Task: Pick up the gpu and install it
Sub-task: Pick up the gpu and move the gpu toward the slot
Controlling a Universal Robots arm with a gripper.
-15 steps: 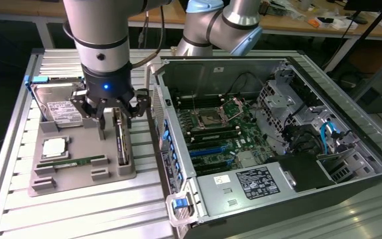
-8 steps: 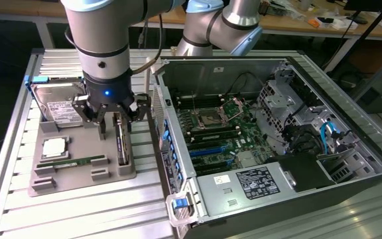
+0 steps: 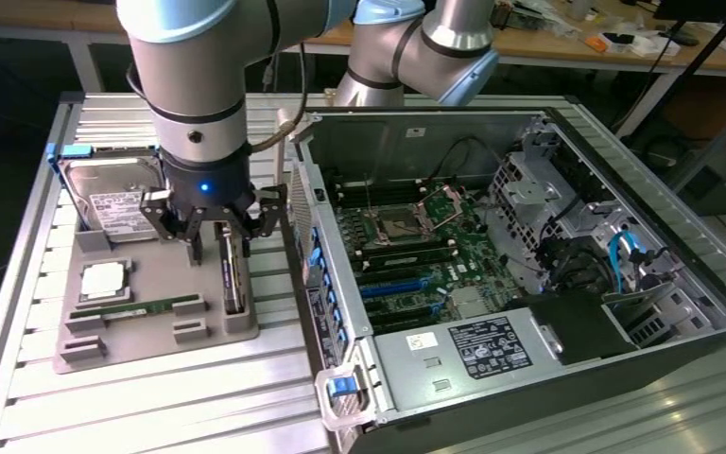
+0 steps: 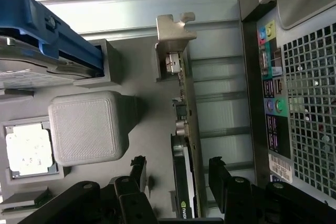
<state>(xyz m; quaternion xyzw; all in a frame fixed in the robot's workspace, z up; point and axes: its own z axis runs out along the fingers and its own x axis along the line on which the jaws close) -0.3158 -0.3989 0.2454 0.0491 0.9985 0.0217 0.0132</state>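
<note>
In the wrist view my fingers reach down beside both the GPU's sides, so it is time to close now, which would catch the black GPU.
The gpu (image 3: 232, 276) is a thin black card standing on edge in a slot at the right side of the grey holder tray (image 3: 148, 345). In the wrist view the gpu (image 4: 185, 145) runs lengthwise with its silver end bracket (image 4: 175, 32) at the far end. My gripper (image 3: 218, 236) hangs right over the card, open, with one finger on each side of it. In the wrist view the gripper (image 4: 178, 174) straddles the card, and its black fingertips (image 4: 139, 170) stand apart from the card's faces.
An open computer case (image 3: 514, 274) lies in the exterior view's right, its motherboard (image 3: 426, 255) exposed. The tray also holds a hard drive (image 3: 111, 203), a CPU (image 3: 102, 281) and a green RAM stick (image 3: 143, 308). The case's rear port panel (image 4: 273, 87) sits close beside the card.
</note>
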